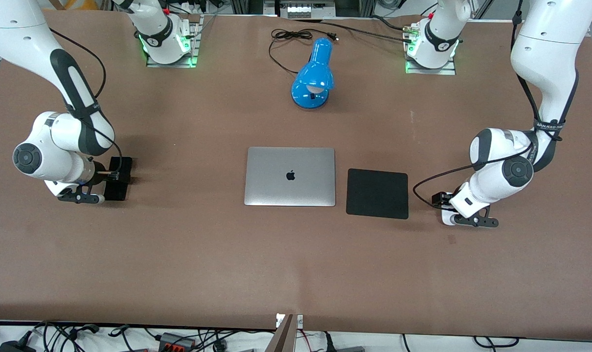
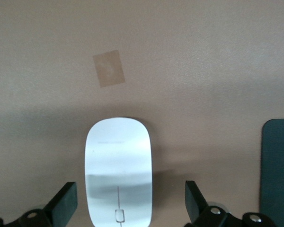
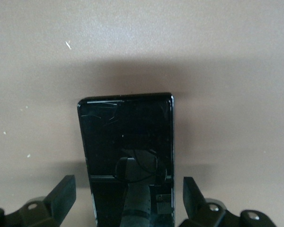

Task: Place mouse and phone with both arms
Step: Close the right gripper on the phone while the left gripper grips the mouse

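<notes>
My right gripper needs to grab the phone's long side edges next. The phone's glossy screen point(image 3: 130, 142) then stays free while I place it.
The white oval mouse point(image 2: 118, 165) lies flat on the brown table toward the left arm's end, beside the black mouse pad point(image 1: 377, 193). My left gripper point(image 2: 131, 203) is low over it and open, one finger on each side with a gap to both. In the front view the left gripper point(image 1: 448, 211) hides most of the mouse. The black glossy phone point(image 3: 125, 137) lies flat toward the right arm's end. My right gripper point(image 3: 129, 201) is open and straddles the phone's end without touching it. In the front view the phone point(image 1: 120, 180) shows beside the right gripper point(image 1: 109, 177).
A closed silver laptop point(image 1: 290, 176) lies mid-table next to the mouse pad, whose edge shows as a dark strip point(image 2: 278, 170). A blue desk lamp point(image 1: 314, 76) with its black cord is farther from the front camera. A small tape patch point(image 2: 109, 68) is stuck on the table past the mouse.
</notes>
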{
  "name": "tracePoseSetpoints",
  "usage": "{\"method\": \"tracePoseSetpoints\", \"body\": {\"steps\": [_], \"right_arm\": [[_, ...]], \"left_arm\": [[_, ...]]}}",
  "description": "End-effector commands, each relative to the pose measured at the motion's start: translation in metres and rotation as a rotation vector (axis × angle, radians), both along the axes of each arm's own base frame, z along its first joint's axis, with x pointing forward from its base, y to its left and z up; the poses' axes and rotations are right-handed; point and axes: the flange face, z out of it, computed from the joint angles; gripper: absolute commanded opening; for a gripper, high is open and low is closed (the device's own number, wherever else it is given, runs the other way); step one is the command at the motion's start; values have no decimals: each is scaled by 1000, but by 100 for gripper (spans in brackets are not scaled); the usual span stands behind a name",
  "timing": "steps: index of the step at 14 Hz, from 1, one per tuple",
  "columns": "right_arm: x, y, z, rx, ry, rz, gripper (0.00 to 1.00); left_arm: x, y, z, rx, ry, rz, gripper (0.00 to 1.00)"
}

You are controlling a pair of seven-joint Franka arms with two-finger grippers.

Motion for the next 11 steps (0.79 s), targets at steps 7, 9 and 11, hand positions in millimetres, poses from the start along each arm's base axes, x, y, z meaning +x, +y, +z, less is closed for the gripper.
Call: {"method": "tracePoseSetpoints", "body": {"steps": [7,9,11], "right_arm": [[9,-6,-17,6,13,47,100],[8,-6,-18,7,14,47,100],[8,-4,-20,8,19,54,100]], "left_arm": [[0,21,-17,19,-25,-15,100],[-1,21,-20,16,-32,-15,100],[-3,26,-25,11,-45,-6,97]]}}
